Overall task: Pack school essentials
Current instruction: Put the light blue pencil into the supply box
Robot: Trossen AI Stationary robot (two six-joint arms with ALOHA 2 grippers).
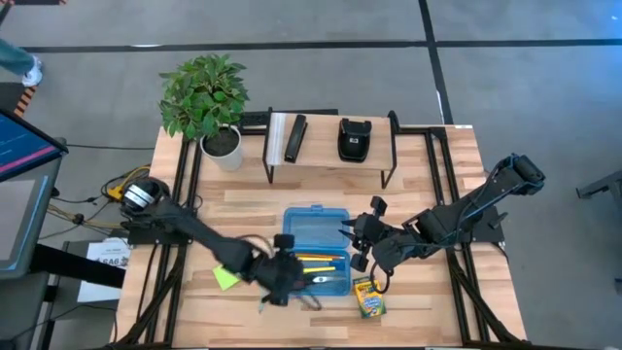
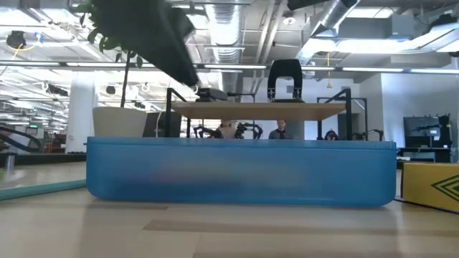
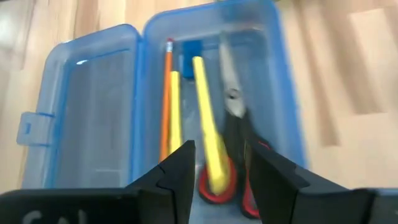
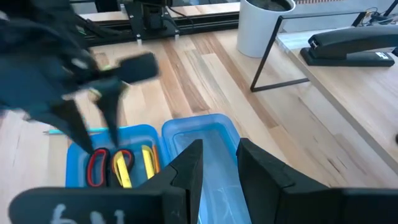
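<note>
My left gripper grabs the pencil by its slim body next, to pack the green pencil into the blue case.
The translucent blue case (image 1: 316, 248) lies open on the table, its tray on the near side and its lid toward the far edge. In the tray lie the red-handled scissors (image 3: 234, 102), an orange pencil (image 3: 166, 99), yellow pencils (image 3: 205, 112) and the blue eraser (image 3: 191, 50). My left gripper (image 1: 282, 275) hovers open over the tray's left end (image 3: 219, 152), above the scissors' handles (image 4: 99, 165). My right gripper (image 1: 352, 243) is open at the case's right end, over the lid (image 4: 219, 149). The crayon box (image 1: 367, 297) and the lime sticky-note pad (image 1: 226, 277) rest flat on the table.
A thin green pencil (image 4: 56, 131) lies on the table left of the case. On the far side stands a low wooden shelf (image 1: 330, 156) with two black stapler-like objects, and a potted plant (image 1: 209, 97) to its left. Bare wood lies along the near edge.
</note>
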